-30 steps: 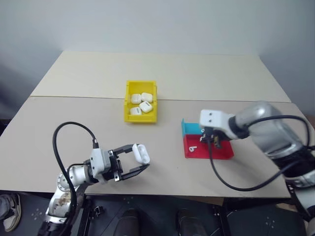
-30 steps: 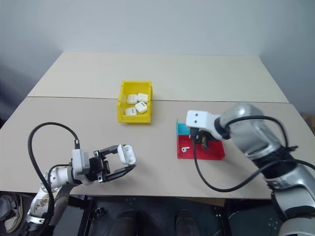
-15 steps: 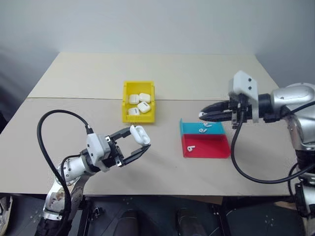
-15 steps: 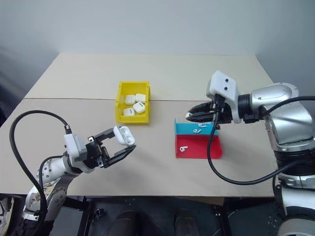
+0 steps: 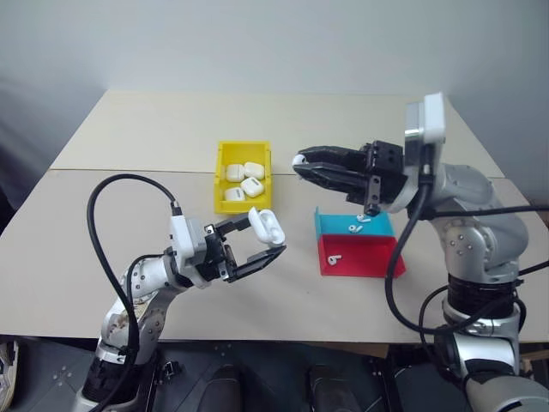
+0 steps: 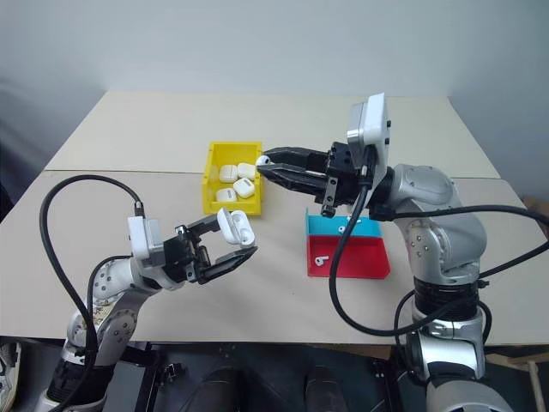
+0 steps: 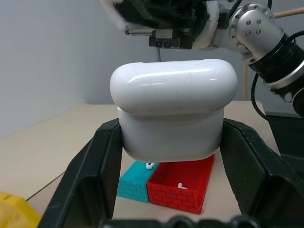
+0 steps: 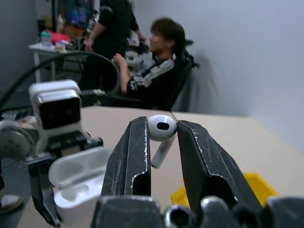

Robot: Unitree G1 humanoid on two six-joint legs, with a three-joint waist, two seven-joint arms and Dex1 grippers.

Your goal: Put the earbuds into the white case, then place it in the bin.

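My right gripper should lower the earbud about 6 cm and move it about 3 cm across, toward the case, next, before releasing it. In the right wrist view, the earbud's stem (image 8: 162, 153) hangs well apart from the open white case.
My left gripper (image 5: 264, 239) is shut on the white case (image 5: 268, 227), held above the table's front with its lid flipped open. The left wrist view shows the case (image 7: 173, 114) clamped between both fingers. My right gripper (image 6: 264, 160) points left, raised over the table near the bin's right side, and is shut on one of the earbuds (image 8: 162, 126). That earbud's stem hangs between the fingers (image 8: 135, 152). The open case (image 8: 78, 180) sits lower and ahead of it, apart from it. The yellow bin (image 5: 221, 172) stands behind, with several white cases inside.
A shallow red-and-blue tray (image 5: 377, 257) lies to the right of centre with a few loose earbuds (image 5: 333, 257) in it. A seam crosses the table behind the bin. People (image 8: 156, 71) are in the room beyond the table's left side.
My right gripper rose out of the tray, turned to point left, and swung toward the case with an earbud. My left gripper lifted the case a little up and rightward.
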